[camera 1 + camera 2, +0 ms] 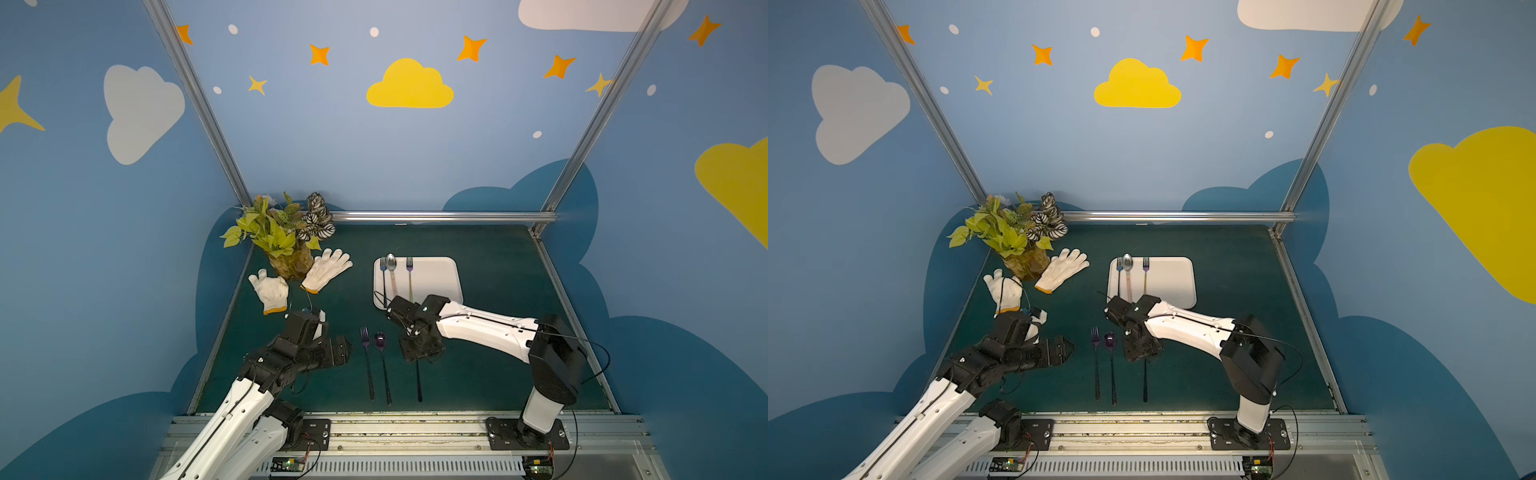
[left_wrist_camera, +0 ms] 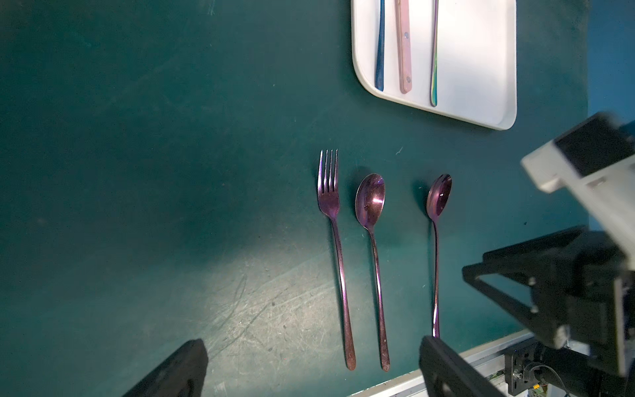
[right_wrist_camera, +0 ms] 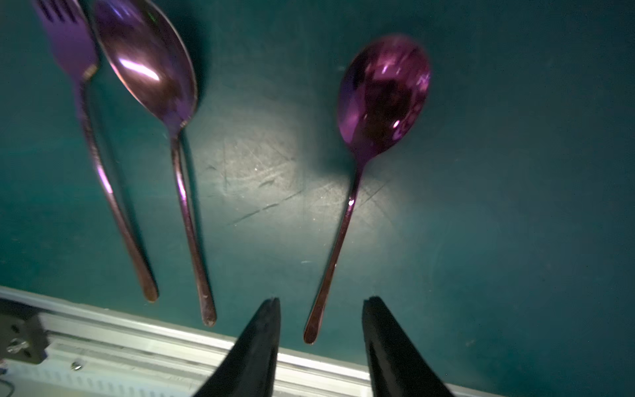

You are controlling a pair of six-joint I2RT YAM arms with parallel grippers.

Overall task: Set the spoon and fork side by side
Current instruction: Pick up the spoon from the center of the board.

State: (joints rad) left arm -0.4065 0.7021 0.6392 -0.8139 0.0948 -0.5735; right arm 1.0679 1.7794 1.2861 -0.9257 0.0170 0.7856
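My right gripper should grip the set-apart spoon across its handle near the bowl, leaving both ends free to lay it beside a fork.
A purple fork (image 1: pixel 365 353) (image 2: pixel 335 247) and a purple spoon (image 1: pixel 381 357) (image 2: pixel 372 240) lie side by side on the green mat, handles toward the front rail. To their right lies another purple spoon (image 2: pixel 437 223) (image 3: pixel 378 103), set apart from the pair. My right gripper (image 1: pixel 419 349) (image 3: pixel 321 302) hangs over it, open; the handle's end lies between the fingertips without touching them. In both top views its bowl is hidden under the gripper and only the handle (image 1: pixel 1145 382) shows. Left of the fork hovers my left gripper (image 1: pixel 347 351) (image 2: pixel 309 347), open and holding nothing.
A white tray (image 1: pixel 440 274) behind the right gripper holds two forks and a spoon. Two white gloves (image 1: pixel 326 270) (image 1: pixel 270 291) and a potted plant (image 1: pixel 282 237) sit at the back left. The metal front rail (image 1: pixel 415 419) lies just past the handle ends.
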